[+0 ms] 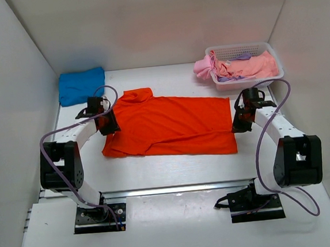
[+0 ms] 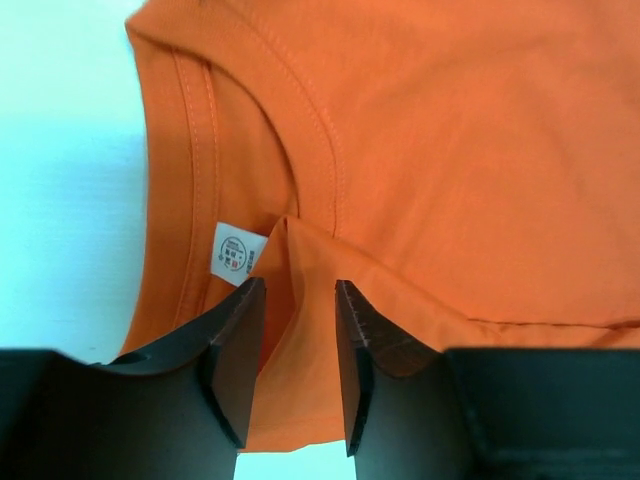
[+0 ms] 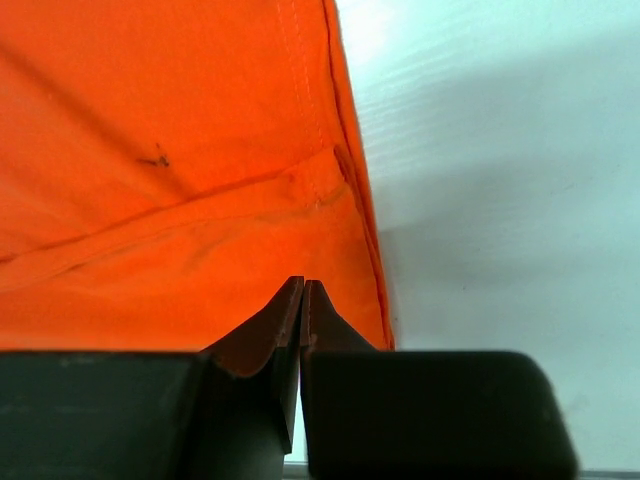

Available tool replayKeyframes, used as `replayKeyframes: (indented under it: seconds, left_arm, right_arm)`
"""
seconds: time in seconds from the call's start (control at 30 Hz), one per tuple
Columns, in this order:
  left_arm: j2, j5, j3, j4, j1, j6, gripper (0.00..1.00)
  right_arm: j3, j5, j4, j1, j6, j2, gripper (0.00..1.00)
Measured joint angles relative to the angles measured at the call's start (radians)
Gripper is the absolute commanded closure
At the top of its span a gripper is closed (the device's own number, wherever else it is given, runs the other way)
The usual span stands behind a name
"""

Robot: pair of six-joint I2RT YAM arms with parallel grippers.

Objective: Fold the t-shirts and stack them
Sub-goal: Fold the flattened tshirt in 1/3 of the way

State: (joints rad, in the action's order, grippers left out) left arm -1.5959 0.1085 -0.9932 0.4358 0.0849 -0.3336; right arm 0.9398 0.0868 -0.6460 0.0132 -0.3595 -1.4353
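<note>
My left gripper grabs the orange-red t-shirt's raised fold beside the white neck label next, to draw and straighten the folded flap.
The orange-red t-shirt lies spread flat mid-table, collar to the left, hem to the right. My left gripper sits at the collar end. In the left wrist view it is open, its jaws either side of a raised fold of orange cloth next to the white neck label. My right gripper is at the hem's right edge. In the right wrist view it is shut, its tips over the orange hem, with no cloth seen between them. A folded blue t-shirt lies at the back left.
A white lattice basket at the back right holds crumpled pink and lilac shirts. White walls close in the table on the left, back and right. Bare table shows right of the hem.
</note>
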Motion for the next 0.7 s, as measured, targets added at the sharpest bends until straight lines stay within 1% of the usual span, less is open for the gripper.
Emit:
replayKeyframes:
  seconds: [0.17,0.2,0.23,0.27,0.3,0.33,0.37,0.43,0.63,0.67,0.7]
  left_arm:
    - [-0.036,0.0,0.007,-0.011,0.012,0.0,0.52]
    - [-0.049,0.0,0.007,-0.013,0.016,0.0,0.55]
    - [-0.061,0.002,0.007,-0.014,0.019,-0.003,0.59]
    - [-0.068,0.004,0.007,-0.016,0.021,-0.006,0.69]
    - [-0.073,0.007,0.007,-0.018,0.022,-0.009,0.82]
    - [-0.074,0.008,0.008,-0.021,0.022,-0.015,0.86]
    - [-0.074,0.009,0.01,-0.026,0.023,-0.012,0.92]
    - [-0.074,0.013,0.01,-0.032,0.024,-0.014,1.0]
    - [-0.074,0.031,0.025,-0.051,0.024,-0.016,1.0]
    - [-0.074,0.034,0.027,-0.053,0.024,-0.016,1.0]
    - [-0.074,0.035,0.03,-0.056,0.024,-0.016,1.0]
  right_arm:
    - [-0.03,0.001,-0.016,-0.019,-0.01,0.048,1.0]
    - [-0.034,0.001,-0.017,-0.019,-0.011,0.052,0.96]
    - [-0.037,0.001,-0.017,-0.019,-0.013,0.054,0.88]
    - [-0.039,0.001,-0.018,-0.019,-0.018,0.054,0.83]
    - [-0.042,0.0,-0.017,-0.019,-0.019,0.054,0.78]
    - [-0.044,0.0,-0.017,-0.018,-0.02,0.054,0.74]
    - [-0.047,0.0,-0.013,-0.018,-0.024,0.054,0.73]
    - [-0.048,0.0,-0.007,-0.018,-0.032,0.045,0.71]
    - [-0.048,-0.016,0.035,-0.016,-0.063,-0.041,0.63]
    - [-0.048,-0.016,0.04,-0.012,-0.067,-0.056,0.59]
    - [-0.048,-0.019,0.047,-0.006,-0.072,-0.071,0.58]
